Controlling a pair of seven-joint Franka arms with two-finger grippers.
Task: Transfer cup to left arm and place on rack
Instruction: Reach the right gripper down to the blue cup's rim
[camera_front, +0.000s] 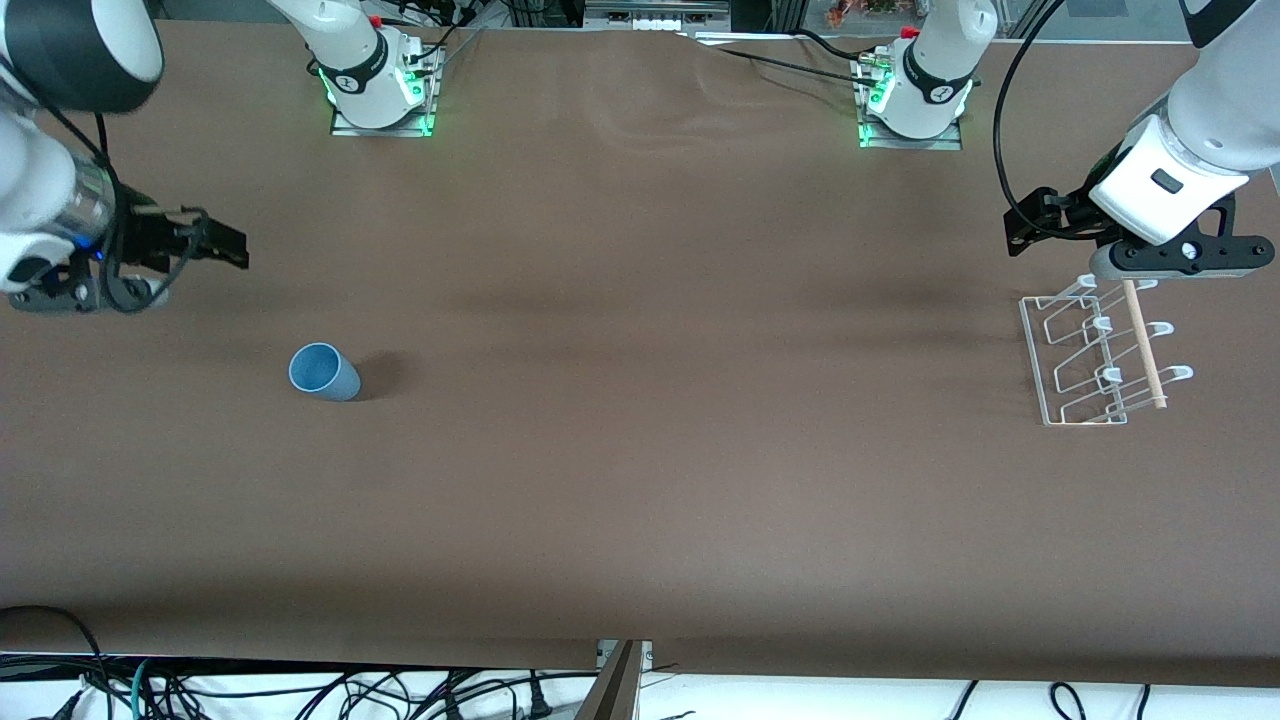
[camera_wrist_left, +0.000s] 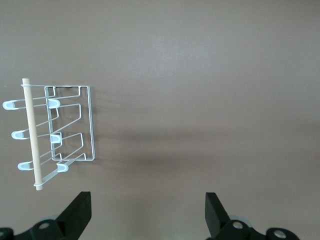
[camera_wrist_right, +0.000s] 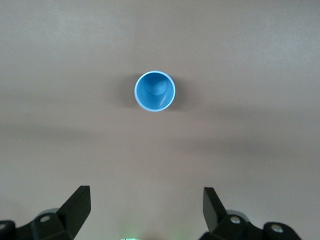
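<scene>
My right gripper grabs the light-blue cup by its rim (camera_front: 300, 350) next, to pass it to my left arm for the white wire rack (camera_front: 1103, 377).
The light-blue cup (camera_front: 325, 372) stands upright, mouth up, on the brown table toward the right arm's end. It shows in the right wrist view (camera_wrist_right: 155, 91), clear of the fingers. My right gripper (camera_front: 225, 245) (camera_wrist_right: 146, 212) hangs open and empty over bare table beside the cup. The white wire rack (camera_front: 1103, 377) with its wooden dowel (camera_front: 1143, 345) lies toward the left arm's end, and also shows in the left wrist view (camera_wrist_left: 89, 125). My left gripper (camera_front: 1025, 232) (camera_wrist_left: 148, 215) hangs open and empty over the table beside the rack's edge.
The two arm bases (camera_front: 380, 90) (camera_front: 915, 100) stand at the table's edge farthest from the front camera. Cables (camera_front: 300, 695) lie below the table's near edge. A wide stretch of brown tabletop (camera_front: 680, 380) lies between cup and rack.
</scene>
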